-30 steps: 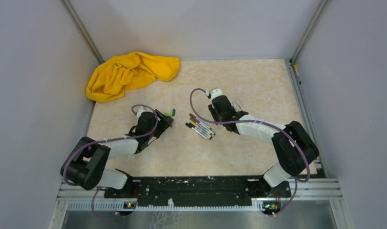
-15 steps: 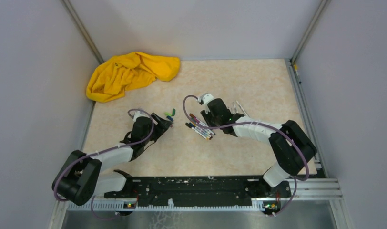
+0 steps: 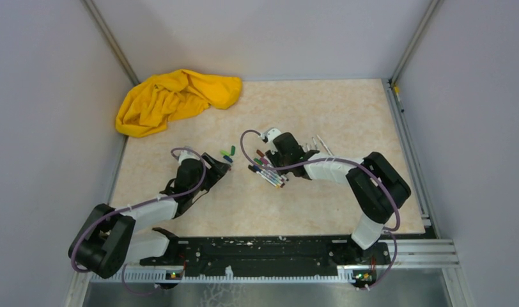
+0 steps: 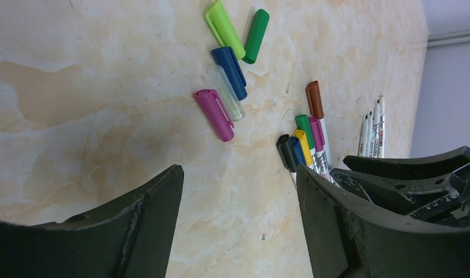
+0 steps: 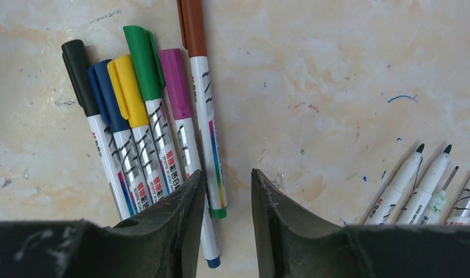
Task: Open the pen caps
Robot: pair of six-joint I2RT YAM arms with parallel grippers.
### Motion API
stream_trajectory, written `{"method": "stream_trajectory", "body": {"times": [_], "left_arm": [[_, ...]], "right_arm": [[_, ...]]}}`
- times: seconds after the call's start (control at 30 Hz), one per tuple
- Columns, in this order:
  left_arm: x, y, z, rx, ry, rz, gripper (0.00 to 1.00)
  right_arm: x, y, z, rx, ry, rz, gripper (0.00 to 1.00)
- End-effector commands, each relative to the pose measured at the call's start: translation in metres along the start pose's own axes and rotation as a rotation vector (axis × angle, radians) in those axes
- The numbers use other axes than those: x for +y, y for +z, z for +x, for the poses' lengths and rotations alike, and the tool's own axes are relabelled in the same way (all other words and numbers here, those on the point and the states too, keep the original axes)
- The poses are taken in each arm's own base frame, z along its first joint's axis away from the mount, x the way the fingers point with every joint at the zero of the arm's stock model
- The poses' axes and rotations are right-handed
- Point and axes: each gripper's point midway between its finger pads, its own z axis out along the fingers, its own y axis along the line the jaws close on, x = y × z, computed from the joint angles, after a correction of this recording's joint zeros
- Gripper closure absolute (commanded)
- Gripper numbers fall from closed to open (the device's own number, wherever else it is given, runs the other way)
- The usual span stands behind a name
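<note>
My right gripper grabs the brown-capped pen by its white body near the pen's green end [image 5: 215, 180] next, leaving the brown cap free for my left gripper to open.
Several capped pens [image 5: 146, 116] lie side by side, with black, blue, yellow, green, purple and brown caps; they also show in the top view [image 3: 266, 171]. My right gripper [image 5: 227, 172] is open a little, low over their barrel ends, with the brown-capped pen's barrel [image 5: 206, 133] just inside its left finger. Several uncapped pens [image 5: 418, 185] lie to its right. Loose pen caps [image 4: 224, 26] in light green, dark green, blue, clear and pink lie ahead of my left gripper [image 4: 238, 171], which is wide open and empty.
A crumpled yellow cloth [image 3: 174, 99] lies at the far left corner. Grey walls enclose the table on three sides. The black rail with the arm bases [image 3: 263, 252] runs along the near edge.
My right gripper has moved left and down onto the row of capped pens. My left arm has drawn back a little from the loose caps.
</note>
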Motion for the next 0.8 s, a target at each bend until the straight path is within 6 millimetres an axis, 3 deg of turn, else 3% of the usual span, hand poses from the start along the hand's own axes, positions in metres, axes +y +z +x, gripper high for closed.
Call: {"method": "stream_trajectory", "body": {"times": [0.0, 0.5, 0.77], "left_arm": [[-0.006, -0.001, -0.008, -0.037, 0.016, 0.034, 0.23], [-0.013, 0.000, -0.011, -0.042, 0.018, 0.050, 0.23], [-0.018, -0.002, -0.011, -0.034, 0.009, 0.062, 0.20]], "right_arm": [[0.006, 0.002, -0.032, -0.078, -0.014, -0.020, 0.66], [0.009, 0.019, -0.012, -0.011, -0.020, -0.025, 0.69], [0.004, 0.019, 0.010, 0.042, 0.016, 0.015, 1.00]]}}
